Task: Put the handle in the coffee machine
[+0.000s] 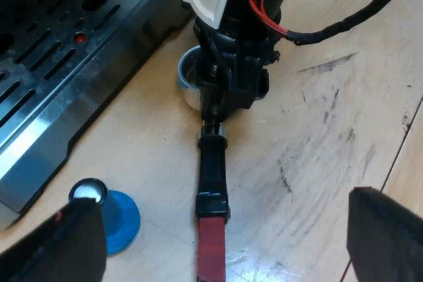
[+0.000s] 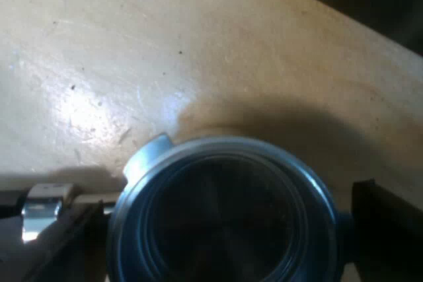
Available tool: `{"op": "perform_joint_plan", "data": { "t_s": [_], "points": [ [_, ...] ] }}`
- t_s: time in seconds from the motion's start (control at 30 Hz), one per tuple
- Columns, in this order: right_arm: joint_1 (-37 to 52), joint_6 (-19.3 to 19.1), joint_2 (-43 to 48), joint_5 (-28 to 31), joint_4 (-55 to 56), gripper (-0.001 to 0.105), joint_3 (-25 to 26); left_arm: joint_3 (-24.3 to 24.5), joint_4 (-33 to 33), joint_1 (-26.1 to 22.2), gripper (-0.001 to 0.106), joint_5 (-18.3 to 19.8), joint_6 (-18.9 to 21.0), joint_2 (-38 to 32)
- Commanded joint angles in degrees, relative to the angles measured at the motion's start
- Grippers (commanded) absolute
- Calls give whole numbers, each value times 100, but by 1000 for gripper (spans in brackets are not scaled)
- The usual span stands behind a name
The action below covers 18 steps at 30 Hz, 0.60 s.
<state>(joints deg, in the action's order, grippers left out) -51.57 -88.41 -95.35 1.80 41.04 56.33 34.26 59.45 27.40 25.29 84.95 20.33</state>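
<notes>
The left gripper grabs the metal holder by its red handle end (image 1: pixel 211 249) next. This leaves the metal holder's round basket (image 1: pixel 189 78) free to fit the coffee machine.
The metal holder (image 1: pixel 213 163) lies flat on the wooden table beside the espresso machine (image 1: pixel 59 84). Its dark handle ends in red (image 1: pixel 211 252) and points toward my left gripper (image 1: pixel 221 229), which hovers open above that end with nothing held. My right gripper (image 1: pixel 228 90) is down over the holder where the handle meets the round basket (image 1: pixel 188 77). In the right wrist view the basket (image 2: pixel 225 216) sits between the two black fingers (image 2: pixel 53 242), and a small gap shows on one side. My right gripper (image 2: pixel 231 242) stands open around it.
A blue tamper (image 1: pixel 115 216) stands on the table near the machine's slotted metal drip tray (image 1: pixel 66 117) and close to one left finger. Bare scuffed wood (image 1: pixel 330 117) stretches on the holder's other side.
</notes>
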Motion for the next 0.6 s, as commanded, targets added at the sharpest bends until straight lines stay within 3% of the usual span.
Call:
{"op": "perform_joint_plan", "data": {
  "t_s": [0.03,0.13,0.2,0.23,0.3,0.33,0.6],
  "points": [
    [26,-117,20,-81,-6,75,51,9,-66,1,77,30,3,2],
    [26,-179,20,-98,-6,65,51,9,-66,1,77,30,3,2],
    [26,-165,20,-98,5,41,51,9,-66,1,77,30,3,2],
    [26,-156,20,-98,5,37,51,9,-66,1,77,30,3,2],
    [26,-137,20,-98,118,7,93,9,-66,1,77,30,3,2],
    [26,-125,20,-98,184,0,125,9,-66,1,77,30,-11,2],
    [26,124,116,-80,1032,0,581,9,-66,1,77,76,-396,2]
  ]
}}
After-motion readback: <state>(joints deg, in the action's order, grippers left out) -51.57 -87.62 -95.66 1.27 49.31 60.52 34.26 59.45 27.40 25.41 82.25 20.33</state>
